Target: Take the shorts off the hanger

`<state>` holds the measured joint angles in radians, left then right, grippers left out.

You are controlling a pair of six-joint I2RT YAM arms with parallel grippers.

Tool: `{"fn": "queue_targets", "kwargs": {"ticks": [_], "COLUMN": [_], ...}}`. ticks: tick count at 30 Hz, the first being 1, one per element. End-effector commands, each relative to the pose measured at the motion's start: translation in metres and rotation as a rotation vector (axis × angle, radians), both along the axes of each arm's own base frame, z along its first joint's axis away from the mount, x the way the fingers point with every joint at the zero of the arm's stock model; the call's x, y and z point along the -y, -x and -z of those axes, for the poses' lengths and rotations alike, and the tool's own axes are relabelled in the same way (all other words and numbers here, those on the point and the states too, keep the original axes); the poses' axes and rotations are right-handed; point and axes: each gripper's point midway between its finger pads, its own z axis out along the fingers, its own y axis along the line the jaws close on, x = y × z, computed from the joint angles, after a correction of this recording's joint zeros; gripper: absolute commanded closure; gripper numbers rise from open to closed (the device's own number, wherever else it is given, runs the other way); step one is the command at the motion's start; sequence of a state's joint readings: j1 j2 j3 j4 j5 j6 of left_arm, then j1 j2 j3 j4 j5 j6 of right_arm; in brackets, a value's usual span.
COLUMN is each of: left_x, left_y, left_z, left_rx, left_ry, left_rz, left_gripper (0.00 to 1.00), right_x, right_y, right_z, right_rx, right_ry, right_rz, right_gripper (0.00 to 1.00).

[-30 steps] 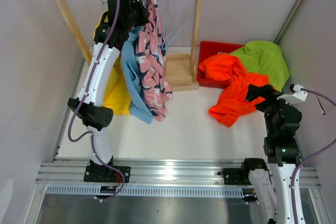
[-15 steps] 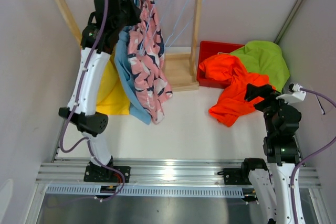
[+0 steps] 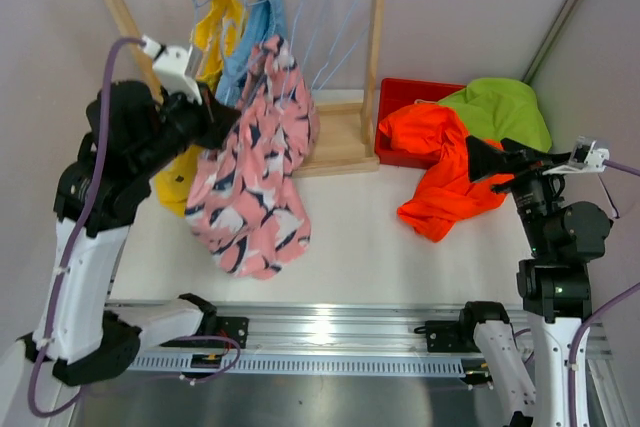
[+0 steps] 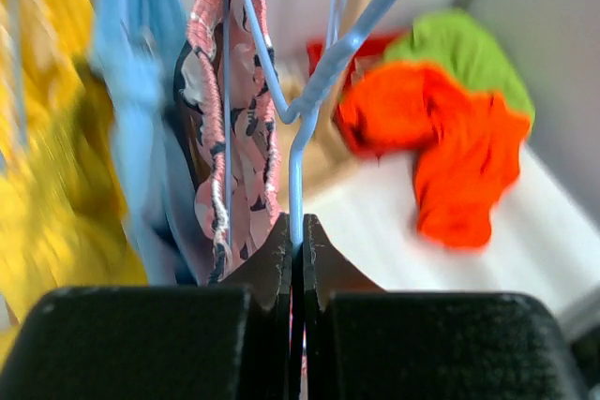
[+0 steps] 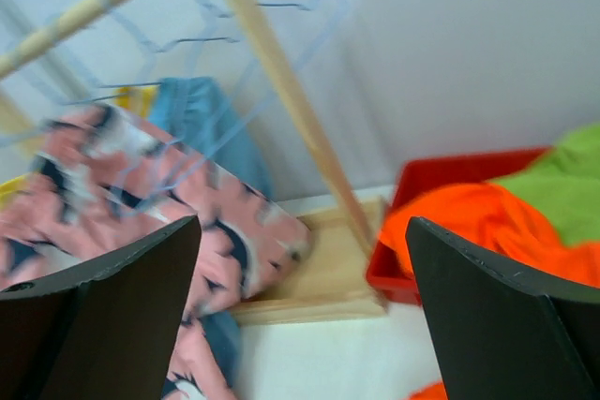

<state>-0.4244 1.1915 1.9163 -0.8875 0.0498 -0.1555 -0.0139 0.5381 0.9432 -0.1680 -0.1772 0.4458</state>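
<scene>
My right gripper grabs the pink shorts' edge (image 3: 310, 127) (image 5: 296, 239) on the side opposite my left gripper next, to remove the shorts from the hanger.
My left gripper (image 3: 222, 117) is shut on the wire of a light blue hanger (image 4: 319, 91) that carries the pink patterned shorts (image 3: 250, 192). It holds them in front of the wooden rack, tilted toward the near left. In the left wrist view the jaws (image 4: 296, 236) pinch the wire, with the pink shorts (image 4: 220, 128) draped to its left. The yellow shorts (image 3: 216, 32) and light blue shorts (image 3: 255, 37) still hang on the rail. The orange shorts (image 3: 440, 162) and lime green shorts (image 3: 500, 112) lie heaped at the right. My right gripper (image 3: 482, 160) is open and empty above the orange shorts.
A wooden rack (image 3: 375, 47) with a flat base stands at the back and holds several empty wire hangers (image 3: 345, 17). A red bin (image 3: 405, 97) sits under the orange and green heap. Walls close in on the left and right.
My left arm has swung to the near left, pulling the hanger with the pink shorts away from the rail. My right gripper has lifted and turned toward the rack.
</scene>
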Motion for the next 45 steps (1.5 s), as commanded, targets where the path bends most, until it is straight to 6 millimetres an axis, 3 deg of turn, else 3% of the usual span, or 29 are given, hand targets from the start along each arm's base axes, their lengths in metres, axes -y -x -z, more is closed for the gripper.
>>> {"fn": "queue_targets", "kwargs": {"ticks": [1, 3, 5, 7, 9, 12, 13, 14, 15, 16, 19, 22, 31, 37, 39, 40, 42, 43, 45], "left_x": [-0.001, 0.006, 0.013, 0.012, 0.009, 0.022, 0.024, 0.026, 0.027, 0.028, 0.032, 0.033, 0.032, 0.034, 0.035, 0.036, 0.036, 0.036, 0.036], "left_y": [0.037, 0.059, 0.095, 0.115, 0.135, 0.162, 0.167, 0.171, 0.176, 0.185, 0.201, 0.210, 0.227, 0.230, 0.228, 0.228, 0.228, 0.229, 0.230], "left_z": [0.042, 0.065, 0.060, 0.055, 0.047, 0.039, 0.037, 0.032, 0.028, 0.015, -0.003, -0.016, -0.023, -0.022, -0.020, -0.019, -0.019, -0.019, -0.019], "left_rx": [-0.058, -0.120, -0.116, -0.121, -0.103, -0.083, -0.087, -0.072, -0.064, -0.038, -0.010, 0.013, 0.033, 0.033, 0.029, 0.026, 0.027, 0.026, 0.023], "left_ry": [-0.078, -0.062, -0.012, 0.014, 0.050, 0.110, 0.127, 0.141, 0.152, 0.175, 0.204, 0.218, 0.236, 0.238, 0.233, 0.232, 0.231, 0.231, 0.233], "left_rz": [0.079, 0.155, 0.273, 0.307, 0.327, 0.467, 0.494, 0.518, 0.540, 0.575, 0.653, 0.694, 0.762, 0.784, 0.787, 0.790, 0.790, 0.793, 0.799], "left_gripper": [1.00, 1.00, 1.00, 1.00, 1.00, 1.00, 1.00, 1.00, 1.00, 1.00, 1.00, 1.00, 1.00, 1.00, 1.00, 1.00, 1.00, 1.00, 1.00], "right_x": [-0.042, -0.064, -0.079, -0.099, -0.105, -0.123, -0.143, -0.151, -0.146, -0.153, -0.164, -0.167, -0.165, -0.188, -0.202, -0.209, -0.221, -0.224, -0.225], "right_y": [0.024, 0.035, 0.045, 0.057, 0.058, 0.059, 0.062, 0.061, 0.043, 0.037, 0.031, 0.028, 0.006, -0.006, -0.008, -0.006, -0.009, -0.010, -0.014], "right_z": [-0.040, -0.049, -0.059, -0.058, -0.056, -0.046, -0.028, -0.022, -0.016, -0.006, 0.002, -0.006, -0.019, -0.009, -0.007, -0.006, 0.000, 0.001, 0.002], "right_rx": [0.118, 0.138, 0.161, 0.147, 0.131, 0.083, 0.000, -0.025, -0.037, -0.077, -0.070, -0.035, 0.021, 0.030, 0.043, 0.054, 0.043, 0.042, 0.040], "right_ry": [0.038, 0.048, 0.025, 0.016, 0.015, 0.047, 0.063, 0.091, 0.138, 0.181, 0.291, 0.319, 0.305, 0.308, 0.290, 0.290, 0.291, 0.289, 0.279], "right_rz": [-0.248, -0.397, -0.505, -0.634, -0.653, -0.681, -0.751, -0.752, -0.622, -0.590, -0.428, -0.361, -0.237, -0.296, -0.336, -0.382, -0.429, -0.445, -0.439], "right_gripper": [0.01, 0.00, 0.01, 0.01, 0.01, 0.01, 0.01, 0.00, 0.01, 0.01, 0.01, 0.01, 0.00, 0.03, 0.17, 0.40, 0.69, 0.91, 1.00]}}
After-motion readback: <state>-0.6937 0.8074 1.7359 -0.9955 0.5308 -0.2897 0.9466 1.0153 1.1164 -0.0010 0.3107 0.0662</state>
